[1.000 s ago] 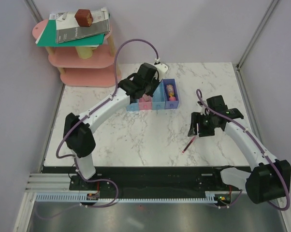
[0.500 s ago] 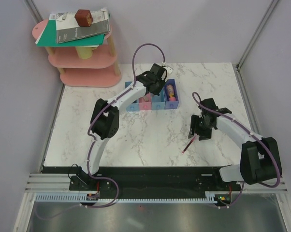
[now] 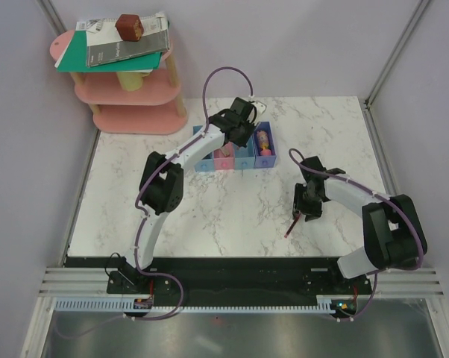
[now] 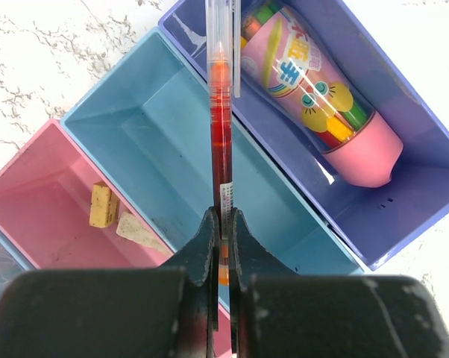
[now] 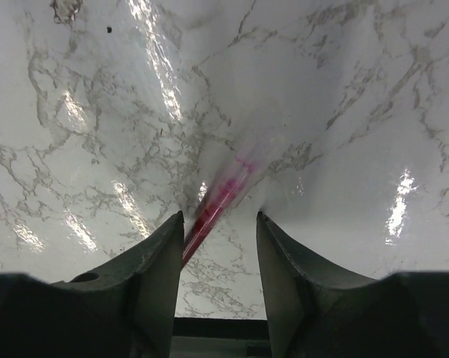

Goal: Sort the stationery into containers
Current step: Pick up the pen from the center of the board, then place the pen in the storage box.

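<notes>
The open inside of the blue bin (image 4: 150,142) lies below the red pen, so the pen would land there, and it is time for my left gripper to open.
My left gripper (image 4: 221,220) is shut on a thin red pen (image 4: 221,134), which points away from it over the blue bin (image 4: 150,142) of the containers (image 3: 236,155). To the blue bin's left, the pink bin (image 4: 38,194) holds two tan erasers (image 4: 101,205). To its right, the purple bin (image 4: 403,149) holds the pink-yellow tube (image 4: 321,89). My right gripper (image 5: 219,220) is open, low over the table. A second red pen (image 5: 217,201) lies between its fingers, close against the left one. From above, this pen (image 3: 290,226) pokes out below the right gripper (image 3: 305,205).
A pink tiered shelf (image 3: 127,97) stands at the back left with books and a brown cube (image 3: 129,27) on top. The grey walls close in the marble table (image 3: 209,216) on both sides. Purple cables loop above both arms.
My right gripper has come down towards the near side over the pen on the table, and its jaws have narrowed. My left arm has reshaped and now holds still over the bins.
</notes>
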{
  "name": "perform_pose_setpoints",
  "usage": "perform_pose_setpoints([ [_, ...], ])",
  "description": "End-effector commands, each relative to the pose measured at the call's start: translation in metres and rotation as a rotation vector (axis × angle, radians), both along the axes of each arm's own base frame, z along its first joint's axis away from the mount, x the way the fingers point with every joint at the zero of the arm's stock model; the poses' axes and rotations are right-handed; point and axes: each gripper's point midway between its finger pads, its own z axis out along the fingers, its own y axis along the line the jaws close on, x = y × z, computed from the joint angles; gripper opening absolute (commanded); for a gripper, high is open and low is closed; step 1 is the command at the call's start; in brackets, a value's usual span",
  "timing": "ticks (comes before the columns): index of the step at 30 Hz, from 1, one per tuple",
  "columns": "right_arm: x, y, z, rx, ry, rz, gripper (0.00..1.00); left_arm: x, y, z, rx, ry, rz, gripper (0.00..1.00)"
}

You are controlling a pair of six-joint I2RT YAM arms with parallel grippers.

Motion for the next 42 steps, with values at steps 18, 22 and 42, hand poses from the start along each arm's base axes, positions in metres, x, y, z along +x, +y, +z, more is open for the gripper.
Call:
perform_pose_setpoints([
  [18,0.054,0.020,0.013,-0.009,-0.118,0.083,0.00,0.007,-0.005,0.004,-0.078,-0.003,-0.006,0.39],
  [22,0.071,0.022,0.031,-0.012,-0.187,0.081,0.00,0.005,-0.003,0.005,-0.076,-0.001,-0.006,0.45],
  [42,0.162,0.041,0.171,0.020,-0.616,0.170,0.00,-0.106,0.074,0.110,-0.085,-0.113,-0.121,0.45],
])
